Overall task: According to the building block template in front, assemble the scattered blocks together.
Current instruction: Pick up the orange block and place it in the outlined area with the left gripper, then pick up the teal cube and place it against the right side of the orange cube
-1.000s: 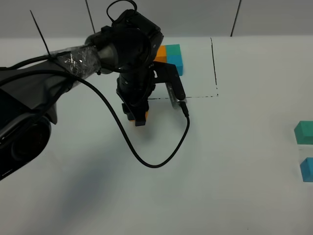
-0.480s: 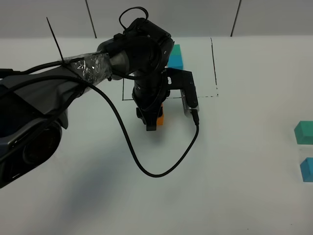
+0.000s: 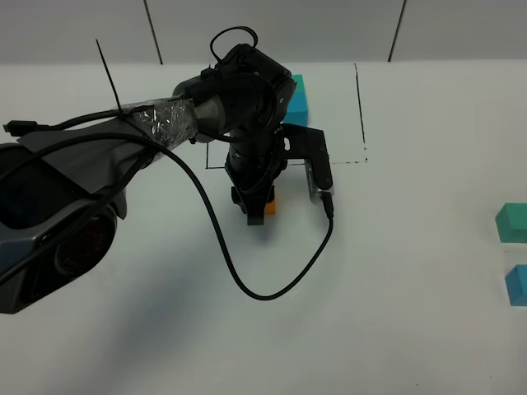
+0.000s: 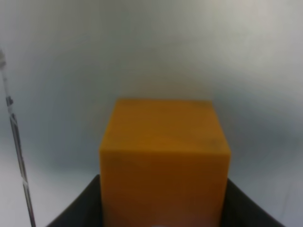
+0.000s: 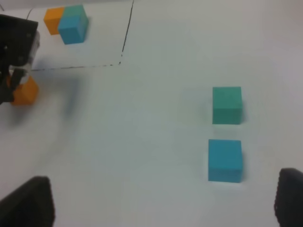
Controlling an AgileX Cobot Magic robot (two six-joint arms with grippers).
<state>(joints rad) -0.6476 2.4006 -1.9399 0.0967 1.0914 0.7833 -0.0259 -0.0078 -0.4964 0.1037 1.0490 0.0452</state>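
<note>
The orange cube's lower edge (image 3: 271,212) touches the table in front of the frame. My left gripper needs to open now.
My left gripper (image 3: 257,212) is shut on the orange cube (image 3: 269,207), low over the white table just in front of the black drawn frame (image 3: 360,107). The left wrist view is filled by this cube (image 4: 163,156), set between the dark fingers (image 4: 71,215). The template (image 3: 295,97) stands inside the frame at the back; the arm hides its orange cube there, but all three cubes show in the right wrist view (image 5: 66,21). The loose teal-green cube (image 3: 512,222) and sky-blue cube (image 3: 517,284) lie at the far right, also seen in the right wrist view (image 5: 227,105) (image 5: 225,160). My right gripper (image 5: 161,205) is open and empty, close to them.
A black cable (image 3: 272,288) from the left arm hangs in a loop above the table in front of the held cube. The left arm's wrapped link (image 3: 156,119) stretches over the left part of the table. A grey wall runs behind the table.
My left gripper has carried the orange cube to the right along the front of the frame and lowered it. The two cubes at the right have not moved.
</note>
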